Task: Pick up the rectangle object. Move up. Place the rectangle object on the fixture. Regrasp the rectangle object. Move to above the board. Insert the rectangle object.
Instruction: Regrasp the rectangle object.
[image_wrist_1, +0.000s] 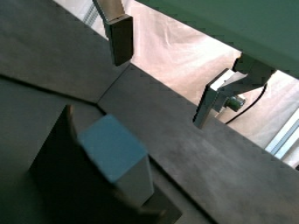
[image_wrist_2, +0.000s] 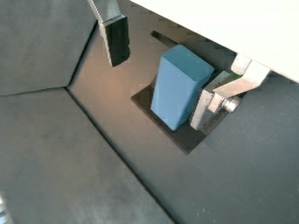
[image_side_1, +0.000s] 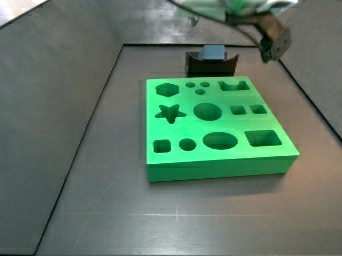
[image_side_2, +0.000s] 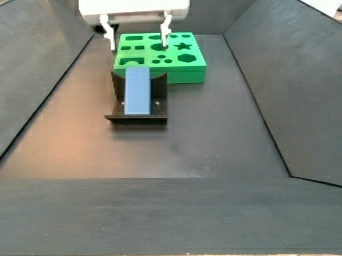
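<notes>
My gripper grabs the light blue rectangle object by its exposed end (image_side_1: 214, 51) (image_wrist_1: 114, 147) next, to insert it into the board's rectangular hole.
The light blue block (image_side_2: 135, 92) lies lengthwise on the dark fixture (image_side_2: 156, 108), just in front of the green board (image_side_2: 163, 56). My gripper (image_side_2: 138, 44) hangs open above the far end of the fixture, its fingers (image_side_2: 110, 40) spread wider than the block. In one wrist view the block (image_wrist_2: 180, 84) (image_wrist_1: 114, 149) sits below the spread fingers (image_wrist_2: 117, 40) (image_wrist_1: 119, 40), close to one silver finger (image_wrist_2: 208, 107), with nothing pinched. In a side view the gripper (image_side_1: 274, 44) is beyond the board (image_side_1: 214, 128), near the fixture (image_side_1: 201, 68).
Dark sloping walls (image_side_2: 54, 90) enclose the dark floor (image_side_2: 174, 150) on both sides. The board's shaped cut-outs (image_side_1: 218, 140) face up. A pale sheet (image_wrist_1: 176, 48) shows beyond the floor in a wrist view.
</notes>
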